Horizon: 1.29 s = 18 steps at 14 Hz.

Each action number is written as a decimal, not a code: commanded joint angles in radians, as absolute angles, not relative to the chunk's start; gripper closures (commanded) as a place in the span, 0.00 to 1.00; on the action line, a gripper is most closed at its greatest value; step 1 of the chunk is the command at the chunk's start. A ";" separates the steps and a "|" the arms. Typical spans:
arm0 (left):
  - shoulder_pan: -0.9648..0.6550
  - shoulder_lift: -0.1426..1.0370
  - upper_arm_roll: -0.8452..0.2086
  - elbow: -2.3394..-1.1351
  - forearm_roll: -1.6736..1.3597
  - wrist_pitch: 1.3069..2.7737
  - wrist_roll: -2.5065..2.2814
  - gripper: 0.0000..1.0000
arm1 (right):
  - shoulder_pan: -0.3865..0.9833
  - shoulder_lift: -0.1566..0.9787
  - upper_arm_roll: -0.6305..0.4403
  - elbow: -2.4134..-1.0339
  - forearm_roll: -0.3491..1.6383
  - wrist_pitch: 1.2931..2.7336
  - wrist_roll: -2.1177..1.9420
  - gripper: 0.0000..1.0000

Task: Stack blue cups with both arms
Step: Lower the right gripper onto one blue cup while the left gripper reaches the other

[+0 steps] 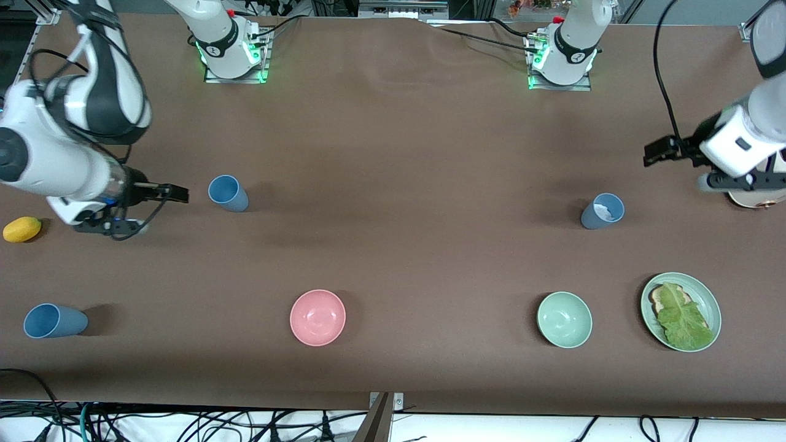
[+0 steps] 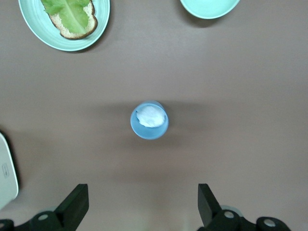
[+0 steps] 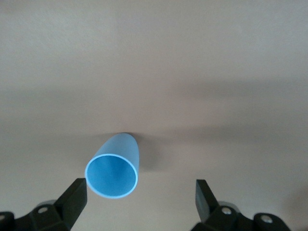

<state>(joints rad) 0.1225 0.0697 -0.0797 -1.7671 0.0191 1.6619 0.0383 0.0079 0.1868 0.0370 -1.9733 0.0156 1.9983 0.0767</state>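
Observation:
The blue cups need to be stacked, so my left gripper needs to grab the rim of the grey-blue cup (image 1: 602, 210) with a whitish inside next.
The brighter blue cup (image 1: 228, 193) stands upright toward the right arm's end of the table. My right gripper (image 1: 181, 194) is open and empty, just beside it. In the right wrist view the cup (image 3: 113, 168) sits off-centre, close to one finger (image 3: 72, 199) of that gripper (image 3: 139, 199). The grey-blue cup (image 1: 602, 210) with a whitish inside stands upright toward the left arm's end. My left gripper (image 1: 649, 153) is open and empty, apart from it. In the left wrist view this cup (image 2: 149, 120) lies centred ahead of the gripper (image 2: 142, 204).
A third blue cup (image 1: 54, 321) and a yellow lemon (image 1: 22, 229) sit at the right arm's end. A pink bowl (image 1: 317, 317), a pale green bowl (image 1: 564, 319) and a green plate (image 1: 712, 301) with toast and lettuce lie nearer the front camera.

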 commanded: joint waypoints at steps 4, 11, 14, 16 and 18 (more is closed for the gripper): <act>0.147 0.120 -0.087 -2.075 0.092 2.045 0.089 0.00 | 0.008 0.058 0.058 -2.313 -0.005 2.265 0.081 0.00; 0.161 0.285 -0.087 -2.149 0.161 2.247 0.106 0.39 | 0.006 0.152 0.058 -2.324 -0.005 2.359 0.080 0.00; 0.161 0.296 -0.087 -2.143 0.160 2.250 0.117 0.96 | 0.006 0.167 0.058 -2.322 -0.005 2.359 0.080 0.00; 0.163 0.298 -0.087 -2.138 0.160 2.249 0.117 1.00 | 0.006 0.178 0.060 -2.321 -0.005 2.361 0.083 0.14; 0.161 0.298 -0.087 -2.134 0.160 2.244 0.117 1.00 | 0.006 0.181 0.060 -2.318 -0.002 2.361 0.090 0.72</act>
<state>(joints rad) 0.1536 0.2980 -0.0820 -2.1474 0.1379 2.2482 0.1024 0.0082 0.1817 0.0545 -2.3166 0.0125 2.3501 0.0766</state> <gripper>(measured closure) 0.784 0.132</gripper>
